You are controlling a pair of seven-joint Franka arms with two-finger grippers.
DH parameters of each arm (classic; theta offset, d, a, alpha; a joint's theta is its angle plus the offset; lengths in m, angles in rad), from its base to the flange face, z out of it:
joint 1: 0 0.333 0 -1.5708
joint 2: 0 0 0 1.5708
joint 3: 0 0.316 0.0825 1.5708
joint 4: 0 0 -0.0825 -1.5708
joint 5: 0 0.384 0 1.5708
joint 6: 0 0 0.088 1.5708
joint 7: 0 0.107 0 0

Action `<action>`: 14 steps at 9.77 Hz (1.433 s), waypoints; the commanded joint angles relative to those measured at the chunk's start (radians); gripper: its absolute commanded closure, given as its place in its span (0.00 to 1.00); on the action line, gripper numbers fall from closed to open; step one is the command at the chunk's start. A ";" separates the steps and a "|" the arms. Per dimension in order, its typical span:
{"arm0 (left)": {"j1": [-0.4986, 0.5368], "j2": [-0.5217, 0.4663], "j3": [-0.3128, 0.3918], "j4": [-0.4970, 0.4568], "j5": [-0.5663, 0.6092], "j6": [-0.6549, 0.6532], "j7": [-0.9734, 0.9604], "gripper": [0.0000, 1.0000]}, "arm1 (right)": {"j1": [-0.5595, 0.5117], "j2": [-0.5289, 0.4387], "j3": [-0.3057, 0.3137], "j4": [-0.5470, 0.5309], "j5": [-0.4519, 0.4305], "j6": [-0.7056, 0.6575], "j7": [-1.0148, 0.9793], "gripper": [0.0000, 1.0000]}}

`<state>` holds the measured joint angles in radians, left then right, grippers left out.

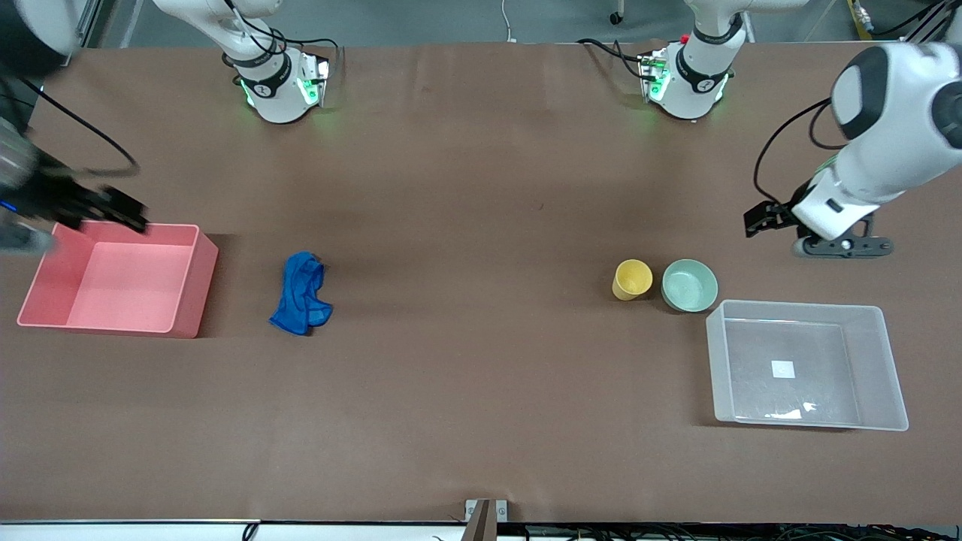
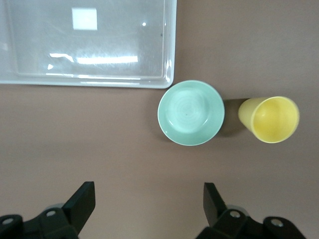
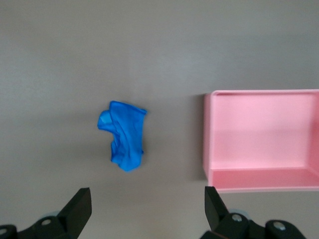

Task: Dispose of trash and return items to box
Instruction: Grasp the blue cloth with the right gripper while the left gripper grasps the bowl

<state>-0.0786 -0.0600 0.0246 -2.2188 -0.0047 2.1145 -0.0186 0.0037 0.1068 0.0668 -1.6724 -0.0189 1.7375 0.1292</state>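
I should next throw the blue cloth away as trash in the pink bin, so I need to grab it with my right gripper by its crumpled middle (image 1: 301,294).
The blue cloth (image 1: 301,294) lies crumpled on the table beside the pink bin; it also shows in the right wrist view (image 3: 123,135). The yellow cup (image 1: 632,279) and the mint-green bowl (image 1: 689,285) stand upright side by side, just farther from the front camera than the clear box (image 1: 808,366). My left gripper (image 1: 842,246) is open and empty in the air near the bowl (image 2: 191,112), the cup (image 2: 271,119) and the box (image 2: 169,59). My right gripper (image 1: 113,209) is open and empty, up over the pink bin's rim.
The pink opaque bin (image 1: 192,282) stands empty at the right arm's end of the table; it also shows in the right wrist view (image 3: 208,134). The clear box has a white square label (image 1: 782,369) on its bottom.
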 commanded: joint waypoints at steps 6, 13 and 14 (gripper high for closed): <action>0.011 0.334 0.005 -0.199 -0.017 0.644 -0.041 0.04 | 0.064 0.329 0.011 -0.446 -0.038 0.820 0.032 0.00; 0.002 0.376 0.000 -0.213 -0.015 0.717 -0.162 1.00 | 0.081 0.363 0.013 -0.469 -0.036 0.838 0.056 0.99; 0.002 0.362 0.000 -0.222 -0.015 0.717 -0.162 1.00 | 0.081 0.361 0.024 -0.455 -0.036 0.829 0.088 0.99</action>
<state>-0.0737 0.3031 0.0273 -2.4175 -0.0060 2.8184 -0.1740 0.0824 0.4818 0.0822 -2.1170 -0.0403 2.5637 0.1650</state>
